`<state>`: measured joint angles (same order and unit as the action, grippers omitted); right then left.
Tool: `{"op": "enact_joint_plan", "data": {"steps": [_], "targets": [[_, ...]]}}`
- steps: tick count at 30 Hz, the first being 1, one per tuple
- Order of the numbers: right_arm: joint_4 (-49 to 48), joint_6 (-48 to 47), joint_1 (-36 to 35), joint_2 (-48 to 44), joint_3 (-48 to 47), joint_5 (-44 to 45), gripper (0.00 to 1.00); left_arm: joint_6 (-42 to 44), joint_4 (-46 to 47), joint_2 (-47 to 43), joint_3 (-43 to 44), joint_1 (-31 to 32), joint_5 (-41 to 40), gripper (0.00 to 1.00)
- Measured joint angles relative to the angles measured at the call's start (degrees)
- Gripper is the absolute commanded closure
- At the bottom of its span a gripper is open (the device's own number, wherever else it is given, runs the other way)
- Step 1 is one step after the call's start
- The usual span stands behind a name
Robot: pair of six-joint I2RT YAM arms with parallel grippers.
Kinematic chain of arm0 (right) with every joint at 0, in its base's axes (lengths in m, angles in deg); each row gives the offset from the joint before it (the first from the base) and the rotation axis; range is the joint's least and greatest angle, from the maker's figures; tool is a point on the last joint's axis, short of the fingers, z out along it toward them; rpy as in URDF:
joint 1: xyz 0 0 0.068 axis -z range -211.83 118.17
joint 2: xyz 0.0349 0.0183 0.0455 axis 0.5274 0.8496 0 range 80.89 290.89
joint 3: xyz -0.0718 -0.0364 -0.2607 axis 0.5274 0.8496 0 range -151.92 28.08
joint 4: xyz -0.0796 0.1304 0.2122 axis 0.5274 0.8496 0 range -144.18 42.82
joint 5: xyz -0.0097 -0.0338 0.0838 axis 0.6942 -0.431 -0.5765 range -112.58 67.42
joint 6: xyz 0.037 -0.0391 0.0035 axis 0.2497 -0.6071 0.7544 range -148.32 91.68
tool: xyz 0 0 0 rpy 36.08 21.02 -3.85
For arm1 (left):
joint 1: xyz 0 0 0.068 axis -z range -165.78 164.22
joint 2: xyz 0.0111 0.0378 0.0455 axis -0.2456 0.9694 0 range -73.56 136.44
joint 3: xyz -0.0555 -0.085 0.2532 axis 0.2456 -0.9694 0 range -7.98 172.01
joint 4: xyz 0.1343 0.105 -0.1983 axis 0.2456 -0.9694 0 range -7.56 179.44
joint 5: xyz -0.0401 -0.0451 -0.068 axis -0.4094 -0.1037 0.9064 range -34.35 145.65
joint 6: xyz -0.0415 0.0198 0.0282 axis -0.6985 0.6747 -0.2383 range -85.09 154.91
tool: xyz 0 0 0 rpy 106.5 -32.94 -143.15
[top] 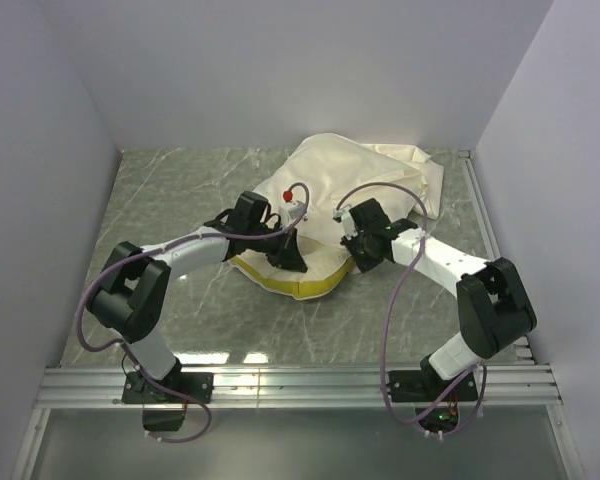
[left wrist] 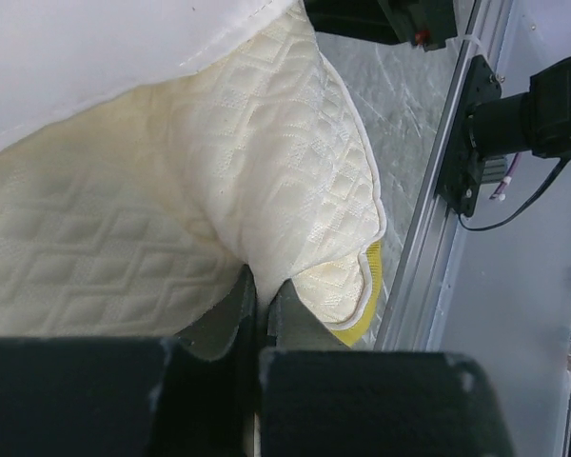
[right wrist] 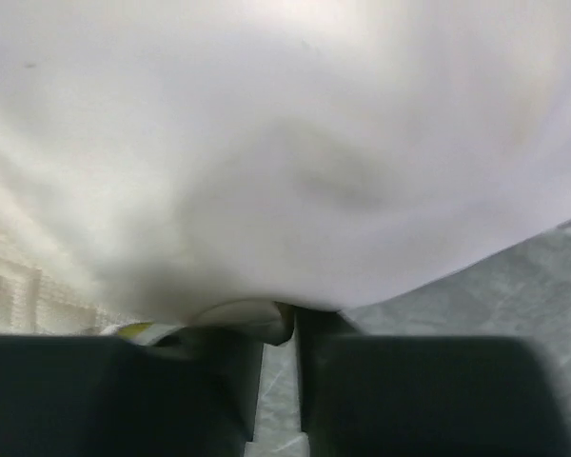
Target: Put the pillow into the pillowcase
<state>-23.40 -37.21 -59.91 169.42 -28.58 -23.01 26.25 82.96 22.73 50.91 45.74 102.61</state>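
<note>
The left gripper needs to keep holding the fold of the pillow and should first move about 8 cm to the right and about 4 cm outward, until the fold is farther to the right, still outside the pillowcase [top: 365, 175], whose edge is beyond the gripper's fingers. The fold would be let go too far to the left if the gripper opened now.
The pillow [top: 292, 283] lies mid-table, its near yellow-green edge sticking out from under the pillowcase [top: 365, 175], which is draped over its far part. My left gripper [top: 286, 256] is shut on a fold of the quilted pillow [left wrist: 266, 190] near its corner. The yellow band [left wrist: 369, 300] shows beside the left gripper [left wrist: 263, 291], and plain pillowcase cloth [left wrist: 95, 57] hangs above. My right gripper [top: 358, 250] is at the pillow's right end. In the right wrist view the pillowcase [right wrist: 295, 143] fills most of the frame, and the right gripper's fingers are slightly apart at its lower edge.
Grey marble tabletop [top: 180, 190] between white walls. An aluminium rail [top: 300, 385] runs along the near edge and another rail [top: 480, 215] along the right side. The right arm's base shows in the left wrist view [left wrist: 533, 114].
</note>
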Motion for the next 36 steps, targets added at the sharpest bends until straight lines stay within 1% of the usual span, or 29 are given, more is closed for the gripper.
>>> {"op": "enact_joint_plan", "data": {"steps": [1,7,11,13,16,18,21,22,23,25,26,29,31,32,34,36], "targets": [[-0.4,-0.2,0.0,0.0,0.0,-0.3,1.0,-0.3,0.3,0.0,0.0,-0.3,0.4,1.0],[0.4,0.0,0.5,-0.8,0.0,-3.8,1.0,-3.4,1.8,0.0,0.0,-1.1,1.4,1.0],[5.3,-2.3,-0.5,-6.9,-0.6,-14.0,1.0,-7.5,5.1,0.0,-0.2,-0.9,0.6,1.0],[7.5,-4.3,-2.1,-10.8,-1.6,-18.3,1.0,-10.4,6.6,0.3,0.3,-0.2,-1.5,1.0],[12.1,-7.2,-3.4,-15.2,-5.0,-23.6,1.0,-13.7,8.4,1.2,1.6,1.7,-6.9,1.0],[14.6,-8.3,-3.4,-16.8,-6.8,-25.4,1.0,-16.7,9.4,2.6,3.5,3.5,-10.6,1.0],[17.6,-10.2,-1.9,-17.7,-7.0,-26.7,1.0,-20.0,10.7,5.6,6.9,6.5,-15.4,1.0],[18.4,-10.9,-0.9,-17.4,-6.6,-26.8,1.0,-20.9,11.1,6.6,7.7,7.5,-16.7,0.97],[19.5,-11.6,0.5,-16.8,-6.4,-26.7,1.0,-21.1,11.4,7.4,8.3,8.3,-17.7,0.81],[22.0,-13.6,4.2,-14.6,-6.2,-27.2,1.0,-20.7,11.4,8.3,8.9,9.7,-19.5,0.63],[22.9,-14.4,6.1,-13.4,-6.2,-27.3,1.0,-20.1,11.1,8.3,8.8,10.1,-19.9,0.46],[25.4,-17.8,14.2,-9.3,-5.7,-27.8,1.0,-15.3,8.5,6.3,8.3,10.2,-18.4,0.35],[26.1,-19.6,19.5,-7.9,-4.7,-27.2,1.0,-9.6,4.7,2.4,6.2,9.3,-15.9,0.33],[26.3,-20.3,21.5,-7.8,-4.2,-26.7,1.0,-6.5,2.5,-0.4,4.9,8.4,-14.0,0.3],[26.9,-21.4,23.4,-7.8,-3.4,-26.2,1.0,-0.4,-3.1,-6.1,3.4,4.1,-10.1,0.29],[27.2,-22.2,23.6,-8.1,-2.3,-26.0,1.0,4.9,-6.2,-9.9,4.0,-2.7,-8.9,0.32]]}}
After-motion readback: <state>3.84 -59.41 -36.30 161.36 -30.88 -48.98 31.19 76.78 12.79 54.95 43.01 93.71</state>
